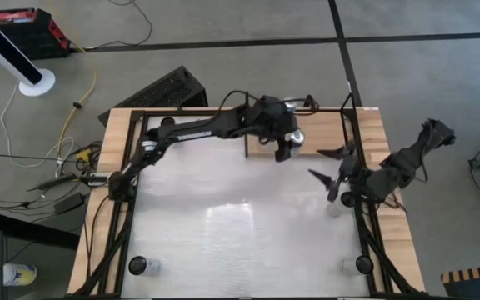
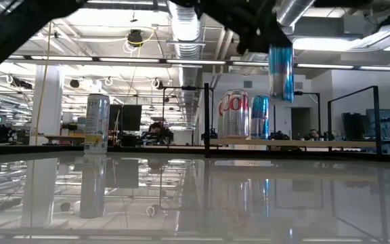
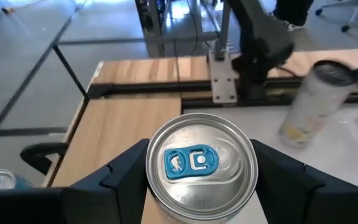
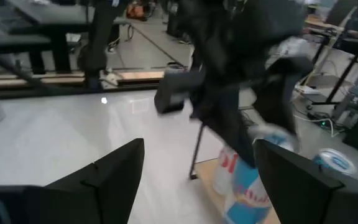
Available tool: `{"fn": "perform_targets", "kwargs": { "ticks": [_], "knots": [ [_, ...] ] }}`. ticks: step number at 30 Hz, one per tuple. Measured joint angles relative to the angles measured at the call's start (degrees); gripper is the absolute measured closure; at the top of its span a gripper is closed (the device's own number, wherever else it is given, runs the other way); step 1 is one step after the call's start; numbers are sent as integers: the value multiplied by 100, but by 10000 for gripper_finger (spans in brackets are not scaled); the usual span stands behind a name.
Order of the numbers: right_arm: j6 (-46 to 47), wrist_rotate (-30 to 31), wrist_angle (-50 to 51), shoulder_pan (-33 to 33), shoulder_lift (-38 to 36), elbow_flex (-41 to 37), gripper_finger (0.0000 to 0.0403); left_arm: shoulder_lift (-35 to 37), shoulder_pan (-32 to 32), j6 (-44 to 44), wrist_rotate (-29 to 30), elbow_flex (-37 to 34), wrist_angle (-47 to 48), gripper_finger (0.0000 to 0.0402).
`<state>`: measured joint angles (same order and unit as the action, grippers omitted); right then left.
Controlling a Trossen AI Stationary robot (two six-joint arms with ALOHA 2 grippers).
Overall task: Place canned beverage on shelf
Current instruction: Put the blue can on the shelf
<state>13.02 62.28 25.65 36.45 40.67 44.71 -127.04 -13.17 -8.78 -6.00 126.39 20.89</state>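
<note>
The can (image 3: 202,168) in the left gripper is still above the wooden shelf (image 3: 120,137) and would fall if the left gripper opened now, so the robot needs to first lower the can.
My left gripper (image 1: 286,140) is shut on a blue-and-pink can (image 2: 281,71), held in the air above the shelf. The can's silver top with a blue tab shows in the left wrist view (image 3: 201,165). The shelf is a light-brown wooden board (image 1: 323,129) with thin black posts, at the table's far right. A silver-and-red can (image 2: 235,114) and a blue can (image 2: 260,116) stand upright on it. My right gripper (image 1: 317,162) is open and empty just near of the shelf, clear of everything. My left gripper pinches the can between its two fingers (image 3: 126,171), on two opposite sides of the wall just below the top rim (image 3: 151,180). The fingers come from above, pointing down. The can hangs upright below them (image 2: 281,81), lifted clear of the shelf.
A tall pale can (image 2: 97,124) stands upright on the glossy white tabletop, apart from the shelf; it also shows in the left wrist view (image 3: 312,106). Black frame rails (image 1: 127,208) and wooden strips edge the table. My left arm (image 4: 229,93) shows close ahead in the right wrist view.
</note>
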Motion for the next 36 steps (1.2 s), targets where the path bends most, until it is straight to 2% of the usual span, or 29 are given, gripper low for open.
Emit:
{"fn": "perform_targets", "kwargs": {
  "ticks": [5, 15, 24, 36],
  "knots": [
    [39, -4, 312, -288, -435, 0, 76, -508, -258, -140, -175, 456, 56, 181],
    [35, -72, 726, -601, -604, 0, 76, -857, -465, -743, -140, 489, -217, 181],
    [-123, -72, 737, -671, -604, 0, 76, -932, -595, -966, -94, 489, -265, 181],
    [-155, -72, 737, -671, -604, 0, 76, -932, -699, -723, -316, 463, -214, 181]
  ]
}}
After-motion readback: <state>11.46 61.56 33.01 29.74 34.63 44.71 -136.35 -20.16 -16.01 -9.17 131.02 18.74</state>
